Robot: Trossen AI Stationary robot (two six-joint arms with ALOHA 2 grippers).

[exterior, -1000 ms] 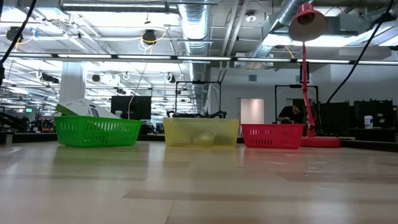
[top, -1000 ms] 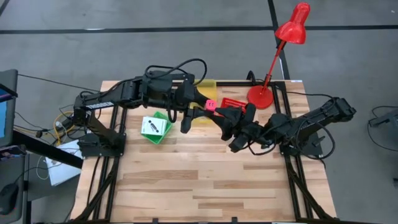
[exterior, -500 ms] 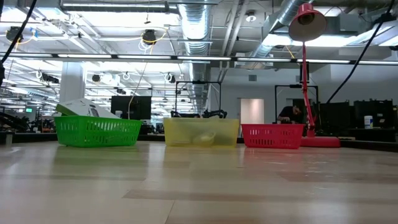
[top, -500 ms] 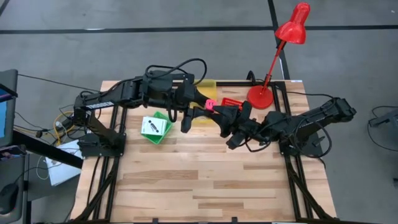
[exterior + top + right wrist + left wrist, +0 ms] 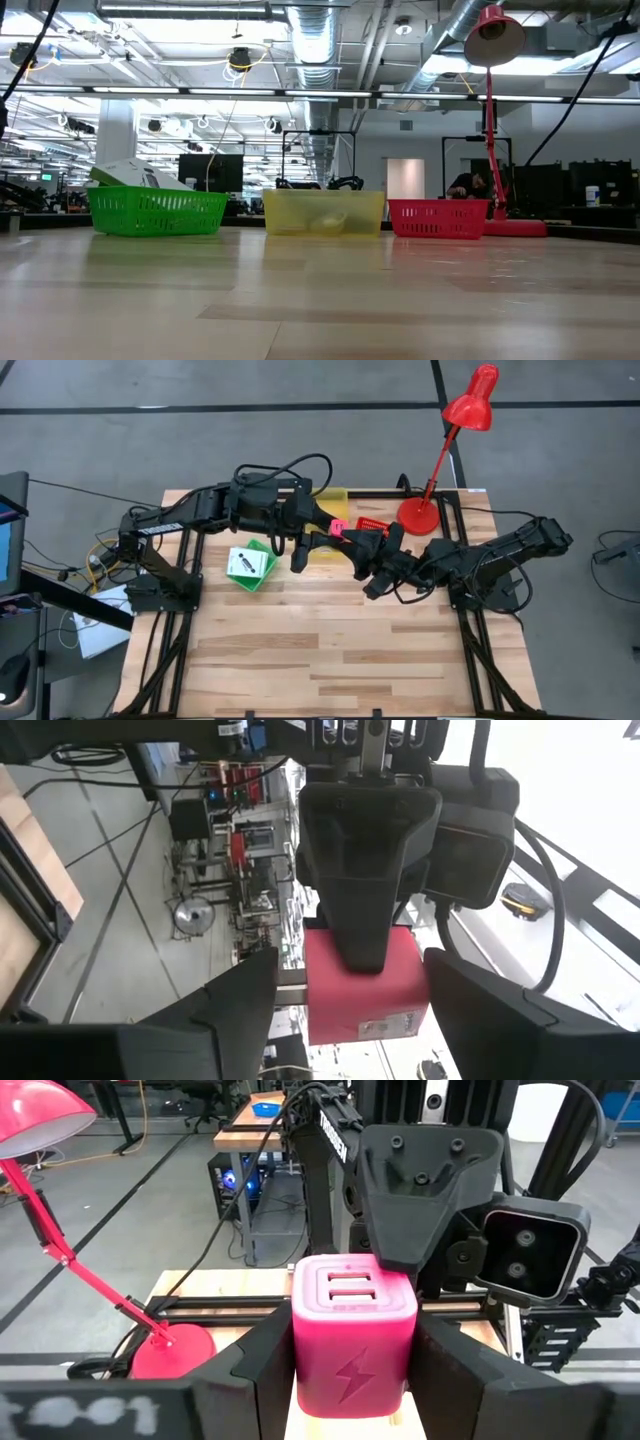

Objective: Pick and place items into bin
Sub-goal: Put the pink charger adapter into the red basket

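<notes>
The pink cube needs to go into the red bin (image 5: 371, 523), so next my right gripper needs to grab it by its opposite uncovered sides.
A pink cube (image 5: 353, 1345) with a lightning mark is held high above the table's far middle. My left gripper (image 5: 353, 1375) is shut on it. My right gripper (image 5: 365, 1010) comes from the table's right, turned on its side. It is open, one finger (image 5: 240, 1005) on each side of the same cube (image 5: 365, 990). In the high view both grippers meet at the cube (image 5: 338, 527). A green bin (image 5: 250, 566) holds a white packet with black print (image 5: 242, 564). My left gripper pinches the pink cube's two opposite sides (image 5: 300, 1360) between its two fingers, which lie about level and come from the table's left. The cube is lifted clear, well above the table. Whether my right gripper's fingers touch the cube, I cannot tell.
Three bins stand in a row at the table's far side: the green bin (image 5: 157, 210), a yellow bin (image 5: 323, 212) and a red bin (image 5: 437, 218). A red desk lamp (image 5: 425, 512) stands at the far right corner. The near half of the wooden table (image 5: 330, 650) is bare.
</notes>
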